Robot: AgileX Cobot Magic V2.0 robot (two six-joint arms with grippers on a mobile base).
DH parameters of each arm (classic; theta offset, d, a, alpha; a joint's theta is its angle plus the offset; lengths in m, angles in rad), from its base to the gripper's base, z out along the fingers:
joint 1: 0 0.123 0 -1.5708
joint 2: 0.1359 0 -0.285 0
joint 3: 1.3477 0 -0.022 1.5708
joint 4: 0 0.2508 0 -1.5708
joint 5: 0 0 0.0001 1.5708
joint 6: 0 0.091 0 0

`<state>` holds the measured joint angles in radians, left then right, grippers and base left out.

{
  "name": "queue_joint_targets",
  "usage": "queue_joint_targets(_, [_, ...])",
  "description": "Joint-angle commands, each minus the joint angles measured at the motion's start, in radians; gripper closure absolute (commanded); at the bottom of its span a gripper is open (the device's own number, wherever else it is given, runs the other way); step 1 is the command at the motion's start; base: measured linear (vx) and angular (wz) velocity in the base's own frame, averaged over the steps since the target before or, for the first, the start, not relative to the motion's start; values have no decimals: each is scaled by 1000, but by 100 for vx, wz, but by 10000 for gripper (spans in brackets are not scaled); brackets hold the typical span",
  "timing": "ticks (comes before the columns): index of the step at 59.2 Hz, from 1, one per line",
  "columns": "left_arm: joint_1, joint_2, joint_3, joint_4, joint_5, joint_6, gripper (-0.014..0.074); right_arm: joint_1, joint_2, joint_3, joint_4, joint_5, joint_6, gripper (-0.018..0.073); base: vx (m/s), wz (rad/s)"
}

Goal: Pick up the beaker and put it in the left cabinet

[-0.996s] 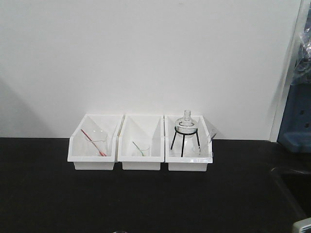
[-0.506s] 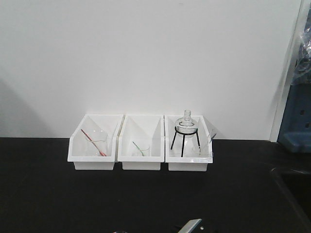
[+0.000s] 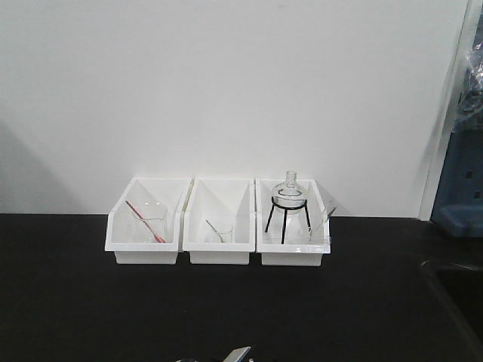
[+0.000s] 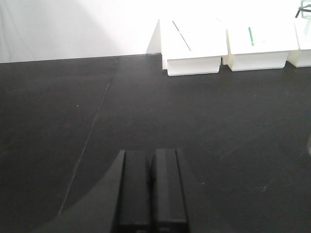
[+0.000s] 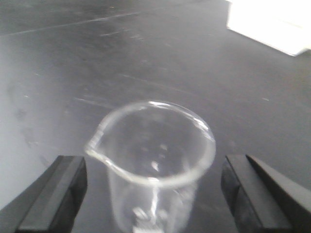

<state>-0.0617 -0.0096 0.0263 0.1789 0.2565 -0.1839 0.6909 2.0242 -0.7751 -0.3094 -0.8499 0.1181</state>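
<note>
I will carry the beaker to the left cabinet, so next I will grab the beaker's glass side (image 5: 151,206) with my right gripper and keep the beaker's rim (image 5: 154,181) free.
The beaker (image 5: 154,160), clear glass with a pour spout pointing left, stands upright on the black counter in the right wrist view. My right gripper (image 5: 153,187) is open, one finger (image 5: 65,187) to the beaker's left and one to its right, both apart from the glass. My left gripper (image 4: 151,155) is shut and empty, low over bare counter, short of the white bins. A grey part of the right arm (image 3: 238,354) shows at the bottom edge of the front view. The left cabinet is out of view.
Three white bins stand at the back against the wall: left (image 3: 147,245) with glassware and a red rod, middle (image 3: 219,245) with a green rod, right (image 3: 294,249) with a round flask on a black tripod (image 3: 289,200). A sink recess (image 3: 453,294) lies at the right.
The grey arm part at the bottom edge of the front view has moved leftward, from the bottom right corner to about the centre. The bins and their glassware have not moved.
</note>
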Motion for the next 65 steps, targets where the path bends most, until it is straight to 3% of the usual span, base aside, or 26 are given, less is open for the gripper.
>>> queue_joint_targets(1, [-1,-17,-9,-5,-80,-3,593,6,-27,-50,8,-86,-1,-43,0,0])
queue_joint_targets(28, [-1,-17,-9,-5,-80,-3,593,7,73,-183,6,-86,0,13,0,0])
queue_joint_targets(37, [-1,-17,-9,-5,-80,-3,593,7,73,-182,6,-63,0,115,0,0])
queue_joint_targets(51, [-1,-17,-9,-5,-80,-3,593,7,0,-182,6,-29,73,400,0,0])
queue_joint_targets(57, [-1,-17,-9,-5,-80,-3,593,7,-97,-184,7,61,71,478,0,0])
queue_joint_targets(65, [-1,-17,-9,-5,-80,-3,593,7,-269,-219,9,323,71,510,0,0])
